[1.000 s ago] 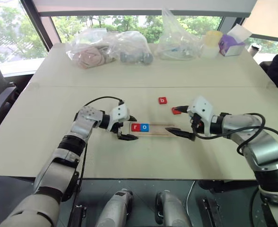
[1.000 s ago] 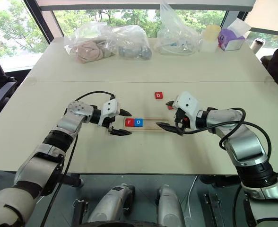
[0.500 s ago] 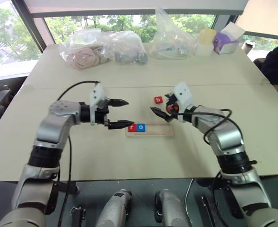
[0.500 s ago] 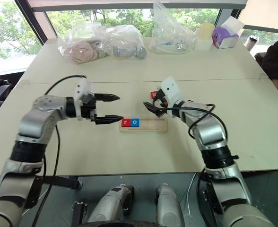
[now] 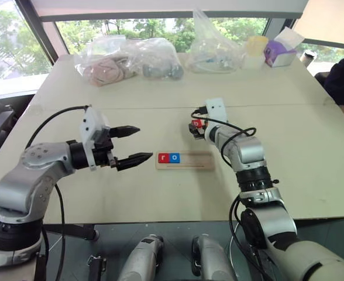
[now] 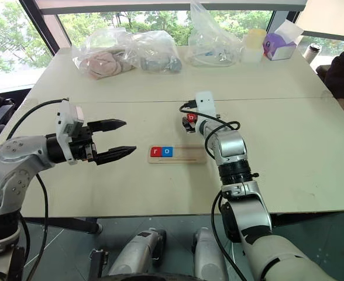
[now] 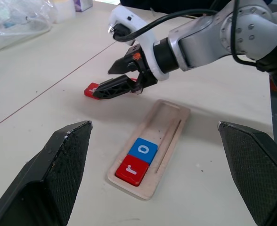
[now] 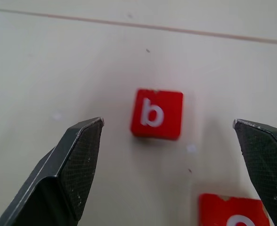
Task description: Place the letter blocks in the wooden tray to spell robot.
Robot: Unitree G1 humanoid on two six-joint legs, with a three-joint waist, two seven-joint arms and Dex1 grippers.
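Observation:
My right gripper should go about 5 cm across toward the red b block and about 1 cm lower before it closes on the red b block. Its fingers are still short of the b block, so they would miss the b block if they closed now.
The wooden tray [image 5: 195, 161] lies at mid-table, with a red r block [image 5: 162, 157] and a blue o block [image 5: 174, 157] side by side at its left end. Beyond it lies a red b block [image 8: 156, 114], and my right gripper [image 8: 167, 121] hangs open just short of it, its fingers pointing toward it. A second red block [image 8: 230, 210] lies close beside the b. My left gripper [image 5: 129, 144] hovers open and empty above the table, left of the tray. The left wrist view shows the tray [image 7: 169, 120] and the right gripper [image 7: 104, 84] near a red block [image 7: 91, 89].
Clear plastic bags [image 5: 128, 58] of soft items, a yellow cup [image 5: 255, 45] and a purple box [image 5: 279, 52] line the table's far edge. A person's dark sleeve [image 5: 343, 82] shows at the right edge. A seam [image 5: 277, 106] crosses the table beyond the blocks.
My left gripper has pulled back, up and to the left, away from the tray's left end. My right gripper has swung forward from the tray's right end toward the b block, rolling as it went.

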